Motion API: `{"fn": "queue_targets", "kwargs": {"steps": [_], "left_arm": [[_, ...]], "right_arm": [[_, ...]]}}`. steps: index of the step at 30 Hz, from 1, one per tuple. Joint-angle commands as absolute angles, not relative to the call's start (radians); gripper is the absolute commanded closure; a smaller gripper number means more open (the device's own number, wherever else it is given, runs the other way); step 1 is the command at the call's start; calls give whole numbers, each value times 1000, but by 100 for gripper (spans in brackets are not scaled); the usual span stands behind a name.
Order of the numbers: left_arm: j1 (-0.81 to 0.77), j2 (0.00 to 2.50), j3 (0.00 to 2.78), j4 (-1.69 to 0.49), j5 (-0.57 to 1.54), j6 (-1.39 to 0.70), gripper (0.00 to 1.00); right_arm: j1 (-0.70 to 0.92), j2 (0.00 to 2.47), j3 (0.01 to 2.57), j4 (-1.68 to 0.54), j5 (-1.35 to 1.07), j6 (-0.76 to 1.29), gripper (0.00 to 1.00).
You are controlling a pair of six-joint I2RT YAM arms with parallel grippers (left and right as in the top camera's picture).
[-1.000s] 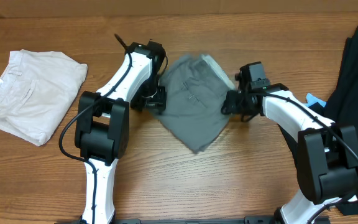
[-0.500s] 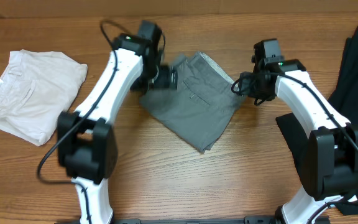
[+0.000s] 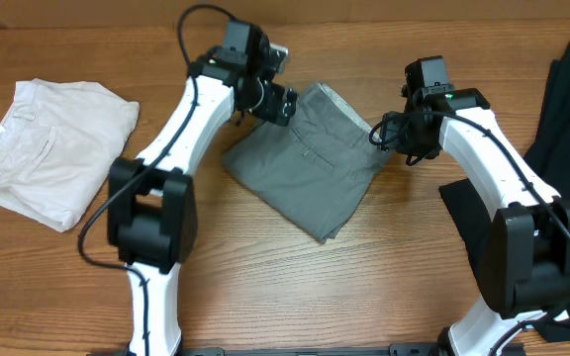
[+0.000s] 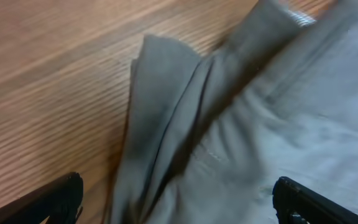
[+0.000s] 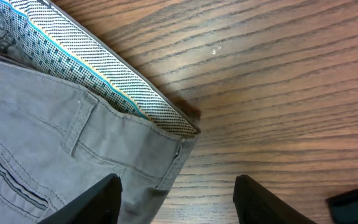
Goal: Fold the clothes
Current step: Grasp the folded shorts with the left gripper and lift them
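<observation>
My left gripper picks up the grey garment by the middle of its left side next, layers together, to stack it folded on the off-white garment.
A mid-grey folded garment (image 3: 307, 165) lies on the wooden table (image 3: 295, 297) between my arms. It looks like trousers with a waistband, belt loops and a patterned lining (image 5: 92, 74). My left gripper (image 3: 277, 99) is open above its upper left corner, and that folded edge (image 4: 166, 124) lies between the fingers. My right gripper (image 3: 382, 136) is open over the waistband corner (image 5: 185, 134) at the garment's right side. An off-white folded garment with a pocket (image 3: 52, 148) lies at the far left. A black garment (image 3: 562, 109) lies at the far right.
A small blue object (image 3: 503, 158) is hidden under my right arm. More black cloth (image 3: 463, 213) lies under my right arm. Bare wood runs along the front of the table.
The left gripper has risen off the grey garment's left edge and moved up and to the right, open. The garment has settled flat. The right gripper has hardly moved in the last half second.
</observation>
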State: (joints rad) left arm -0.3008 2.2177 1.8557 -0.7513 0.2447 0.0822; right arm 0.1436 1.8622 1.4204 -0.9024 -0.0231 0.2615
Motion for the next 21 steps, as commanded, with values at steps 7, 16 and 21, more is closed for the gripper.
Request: {"fn": "queue_targets", "kwargs": {"steps": [7, 16, 21], "left_arm": [[-322, 2368, 1857, -704, 341, 108, 0], [-349, 2440, 1856, -703, 349, 105, 44], [-328, 2416, 1909, -734, 348, 105, 96]], "right_arm": [[139, 1863, 1443, -911, -31, 267, 38], [139, 1863, 1443, -946, -31, 267, 38], [139, 1863, 1443, -945, -31, 267, 38]]}}
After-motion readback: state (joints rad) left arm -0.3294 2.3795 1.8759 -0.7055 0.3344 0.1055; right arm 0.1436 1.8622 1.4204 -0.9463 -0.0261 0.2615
